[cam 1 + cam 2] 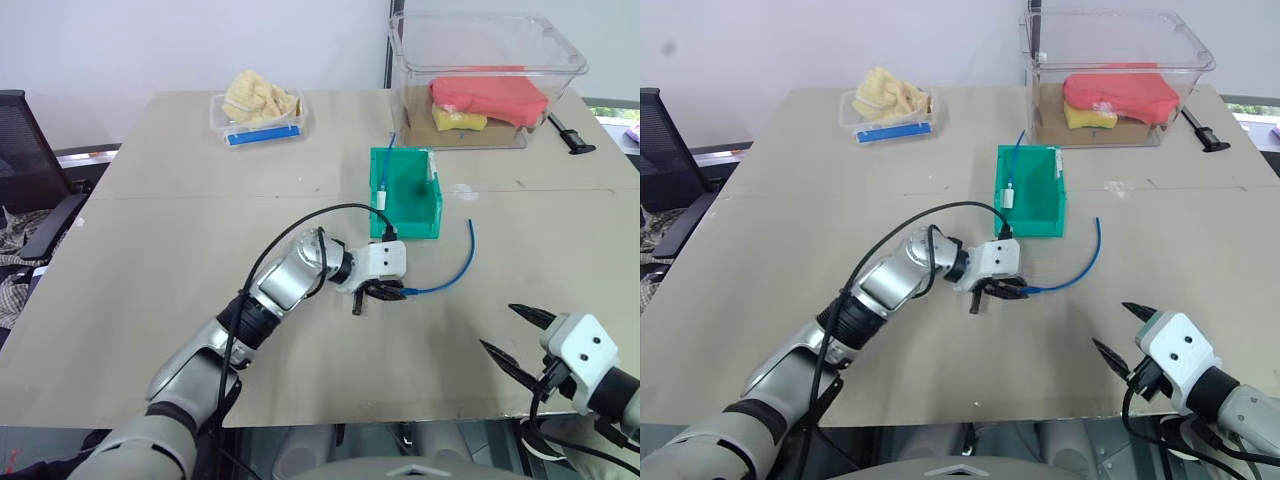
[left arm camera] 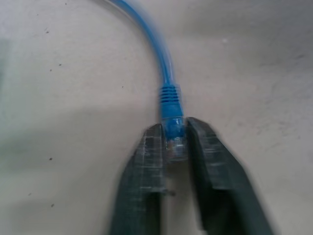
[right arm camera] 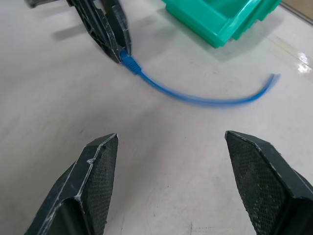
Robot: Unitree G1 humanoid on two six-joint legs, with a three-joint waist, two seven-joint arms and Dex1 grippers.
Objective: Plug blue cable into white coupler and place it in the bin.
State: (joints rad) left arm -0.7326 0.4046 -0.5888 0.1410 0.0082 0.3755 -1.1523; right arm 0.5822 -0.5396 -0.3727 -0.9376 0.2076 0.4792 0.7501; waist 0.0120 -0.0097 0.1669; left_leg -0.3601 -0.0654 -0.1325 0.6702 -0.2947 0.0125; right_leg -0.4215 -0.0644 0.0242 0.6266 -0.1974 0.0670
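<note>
My right gripper grabs the cable by the ribbed boot at its plug next, since the thin blue cord (image 1: 462,272) trails off in a slack curve.
The blue cable (image 1: 452,272) curves through the air above the table, in front of and to the right of the teal-green bin (image 1: 422,215). My left gripper (image 1: 382,292) is low over the table, shut on the cable's near plug end (image 2: 170,100). Both fingers (image 2: 146,161) pinch the clear plug. A small white block, apparently the white coupler (image 1: 383,200), leans on the bin's left inner wall, with a thin blue lead rising over the rim. My right gripper (image 1: 503,330) hovers open and empty at the near right, well short of the cable (image 3: 195,100).
A large clear tub (image 1: 485,60) holding a red cloth and a yellow sponge stands at the back right, with a black tool (image 1: 572,135) beside it. A small clear food tub (image 1: 258,110) with yellow cloth sits at the back left. A chair (image 1: 30,170) stands at the table's left.
</note>
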